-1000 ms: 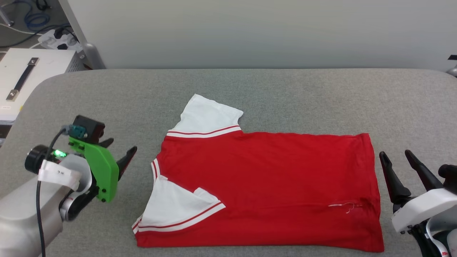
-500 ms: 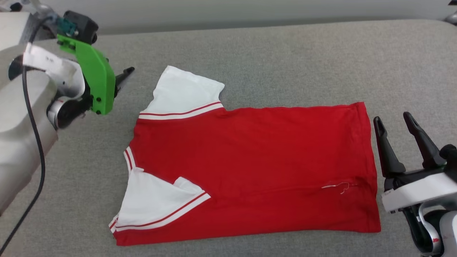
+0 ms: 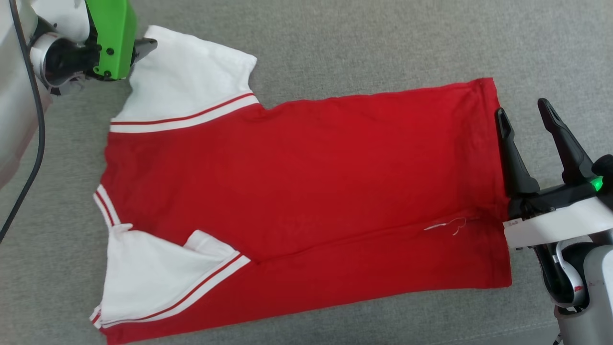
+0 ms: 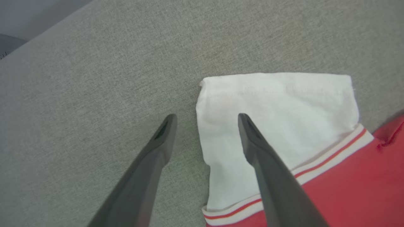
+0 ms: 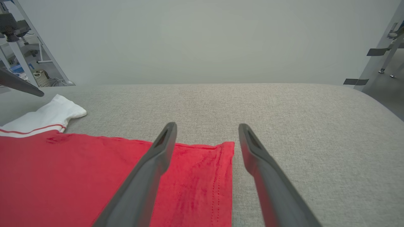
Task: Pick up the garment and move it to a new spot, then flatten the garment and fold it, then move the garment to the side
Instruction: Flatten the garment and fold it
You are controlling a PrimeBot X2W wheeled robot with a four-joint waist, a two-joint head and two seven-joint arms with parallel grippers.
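My left gripper should next pinch the garment by the sleeve's outer edge, where the cloth ends, because the white sleeve lies flat on the tabletop.
The garment lies flat on the grey table, folded lengthwise: red body, white sleeves with red-and-white trim at the left, hem at the right. My left gripper is open over the far sleeve's corner, one finger above the white cloth and the other above bare table. In the head view its dark fingertip pokes out from the green wrist mount at the top left. My right gripper is open at the hem's far corner. It straddles the hem edge, one finger over red cloth and one over table.
Grey fabric table top runs on behind the garment to a pale wall. The table's rounded right edge drops to the floor. Metal rack legs and cables stand beyond the far left corner. A loose white thread lies near the hem.
The head camera has tilted down and closer. My left gripper has moved from beside the collar to the far sleeve's corner. My right gripper has edged onto the hem. The garment has not shifted.
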